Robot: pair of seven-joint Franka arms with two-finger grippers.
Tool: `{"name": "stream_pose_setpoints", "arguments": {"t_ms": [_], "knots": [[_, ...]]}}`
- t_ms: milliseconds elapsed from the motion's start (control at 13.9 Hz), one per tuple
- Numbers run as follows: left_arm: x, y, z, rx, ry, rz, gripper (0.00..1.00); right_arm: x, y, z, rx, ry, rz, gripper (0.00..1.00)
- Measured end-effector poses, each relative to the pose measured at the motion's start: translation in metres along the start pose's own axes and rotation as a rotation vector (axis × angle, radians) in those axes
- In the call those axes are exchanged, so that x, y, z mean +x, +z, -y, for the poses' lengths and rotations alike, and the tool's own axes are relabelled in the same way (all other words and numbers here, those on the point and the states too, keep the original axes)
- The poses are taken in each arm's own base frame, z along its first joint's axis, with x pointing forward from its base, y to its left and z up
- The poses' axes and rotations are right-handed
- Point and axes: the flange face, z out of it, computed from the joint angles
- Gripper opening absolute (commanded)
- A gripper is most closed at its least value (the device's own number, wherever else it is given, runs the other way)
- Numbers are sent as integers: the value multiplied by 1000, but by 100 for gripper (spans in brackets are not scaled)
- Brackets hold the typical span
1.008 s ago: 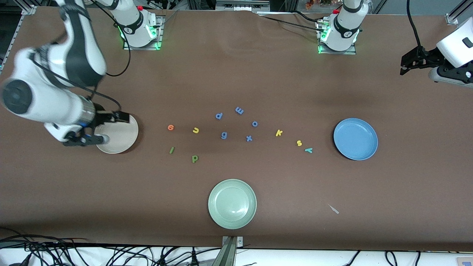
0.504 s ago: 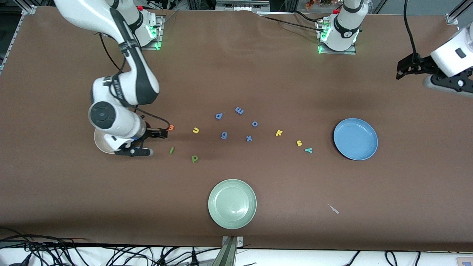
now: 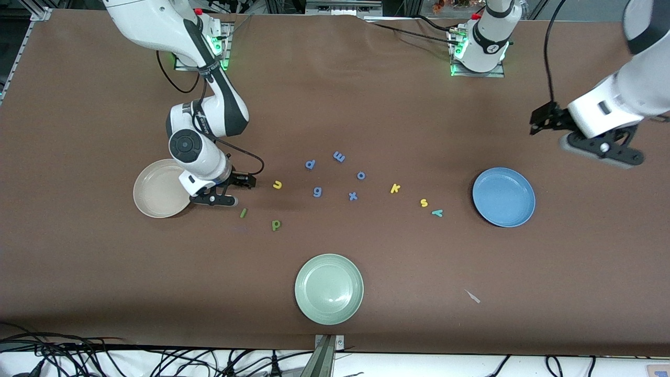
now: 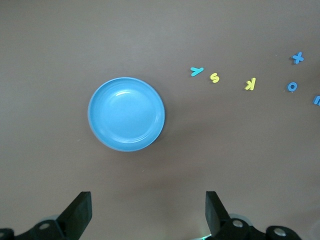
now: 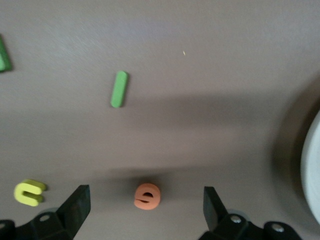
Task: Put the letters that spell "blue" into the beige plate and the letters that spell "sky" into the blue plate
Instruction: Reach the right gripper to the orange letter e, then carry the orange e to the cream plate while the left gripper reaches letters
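My right gripper's fingers are above the orange e [image 5: 147, 196] in the right wrist view, so my right gripper needs to go lower first and then close.
My right gripper [image 3: 234, 190] hangs open beside the beige plate [image 3: 159, 188], right over the orange e [image 5: 147, 196], which lies between its fingers [image 5: 77, 205] untouched. The front view hides the e. Close by lie the green l [image 3: 243, 212], the green b [image 3: 276, 225] and the yellow u [image 3: 277, 184]. Yellow k [image 3: 395, 188], yellow s [image 3: 424, 202] and teal y [image 3: 437, 212] lie in a row beside the blue plate [image 3: 503, 197]. My left gripper [image 3: 573, 137] is open and empty over bare table by that plate [image 4: 126, 114].
A pale green plate [image 3: 328, 289] sits near the front edge. Several periwinkle letters [image 3: 317, 192] are scattered mid-table between the two letter groups. A small white scrap [image 3: 472, 296] lies on the brown mat.
The right arm swung off the beige plate toward the middle and stopped over the orange e. The left arm came in from the table's end toward the blue plate.
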Motion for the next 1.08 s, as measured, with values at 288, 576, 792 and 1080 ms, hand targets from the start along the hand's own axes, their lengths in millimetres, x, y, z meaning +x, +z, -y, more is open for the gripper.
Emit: {"name": "stream_pose_setpoints", "arguments": {"t_ms": [288,576,792,1080], "knots": [[45,78,4,-21,4,-38,100,-8,11,2,-6,-8,19,98],[68,143,-55,-13,99,-12,100,-9,21,5,-5,-13,8,91],[77,175,-75,-18,132,41,100,-8,26,5,-5,-13,3,67],[105,231,-69,-14,126,-11,100,-10,31,8,-5,-20,5,33]]}}
